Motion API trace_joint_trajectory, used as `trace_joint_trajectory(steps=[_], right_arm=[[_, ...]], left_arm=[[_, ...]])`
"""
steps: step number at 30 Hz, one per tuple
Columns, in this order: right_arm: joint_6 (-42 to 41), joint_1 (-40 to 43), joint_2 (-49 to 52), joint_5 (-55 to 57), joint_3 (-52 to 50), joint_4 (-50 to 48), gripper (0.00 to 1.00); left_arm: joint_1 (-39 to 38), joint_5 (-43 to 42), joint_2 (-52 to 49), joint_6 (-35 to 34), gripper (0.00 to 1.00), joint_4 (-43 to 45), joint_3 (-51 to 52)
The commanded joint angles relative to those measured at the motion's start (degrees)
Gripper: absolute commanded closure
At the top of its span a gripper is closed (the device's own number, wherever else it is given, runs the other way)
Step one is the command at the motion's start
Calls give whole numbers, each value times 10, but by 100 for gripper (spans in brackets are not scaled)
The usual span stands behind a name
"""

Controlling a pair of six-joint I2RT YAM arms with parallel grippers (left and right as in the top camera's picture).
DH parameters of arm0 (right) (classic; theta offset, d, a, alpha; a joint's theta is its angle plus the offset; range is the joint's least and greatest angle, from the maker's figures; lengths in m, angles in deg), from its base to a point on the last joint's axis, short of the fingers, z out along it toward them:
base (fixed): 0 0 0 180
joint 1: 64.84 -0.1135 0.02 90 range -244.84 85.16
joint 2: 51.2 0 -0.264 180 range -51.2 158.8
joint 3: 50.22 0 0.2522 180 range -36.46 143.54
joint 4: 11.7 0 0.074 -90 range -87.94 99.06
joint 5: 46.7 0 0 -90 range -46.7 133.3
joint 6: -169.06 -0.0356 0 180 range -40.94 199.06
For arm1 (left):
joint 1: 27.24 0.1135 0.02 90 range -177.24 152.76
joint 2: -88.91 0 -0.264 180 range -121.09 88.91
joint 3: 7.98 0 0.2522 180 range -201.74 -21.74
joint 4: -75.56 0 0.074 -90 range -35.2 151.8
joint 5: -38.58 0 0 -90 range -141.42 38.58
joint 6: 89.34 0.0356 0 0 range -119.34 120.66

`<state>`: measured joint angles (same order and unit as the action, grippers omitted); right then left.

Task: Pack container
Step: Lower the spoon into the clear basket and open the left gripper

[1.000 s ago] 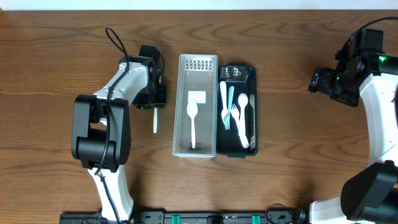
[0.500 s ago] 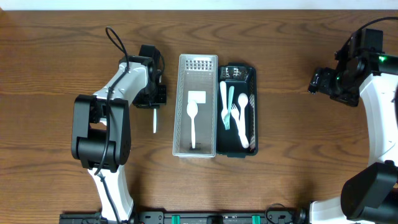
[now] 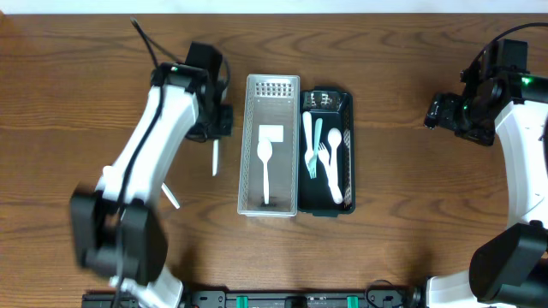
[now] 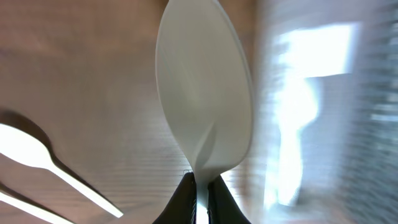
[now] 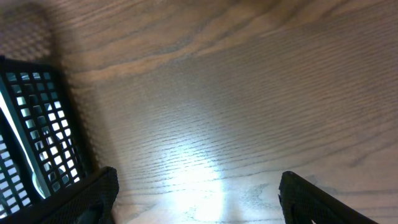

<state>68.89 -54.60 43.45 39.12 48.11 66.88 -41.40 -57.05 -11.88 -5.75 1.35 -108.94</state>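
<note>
Bare wood lies below the spoon, so if I opened now, the spoon would end on the tabletop: my left gripper should move the spoon toward the clear container.
My left gripper is shut on a white plastic spoon, just left of the clear container. In the left wrist view the spoon's bowl stands up from the closed jaws of that gripper, its neck pinched between them. The container holds one white spoon and shows as a blur to the right. My right gripper stands open over bare wood far right, nothing between its fingers.
A black tray with several white and pale blue utensils sits against the container's right side; its grid side shows in the right wrist view. Another white utensil lies on the table left of the container, and shows beside the held spoon.
The left gripper has shut on the spoon and the left arm has swung up and away, blurred. A white utensil that it covered now shows on the table. The right arm is still.
</note>
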Motion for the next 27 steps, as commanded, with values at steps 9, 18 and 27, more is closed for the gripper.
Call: trace_joint_trajectory(steps=[9, 18, 27], right_arm=[[6, -1, 3, -4, -4, 1, 14], [7, -1, 3, -4, -4, 8, 14], [21, -1, 3, -3, -4, 17, 13]], left_arm=[[-161, -2, 81, -53, 94, 32, -7], [-186, -2, -36, -92, 94, 51, -2], [-185, 1, -99, -89, 64, 52, -3]])
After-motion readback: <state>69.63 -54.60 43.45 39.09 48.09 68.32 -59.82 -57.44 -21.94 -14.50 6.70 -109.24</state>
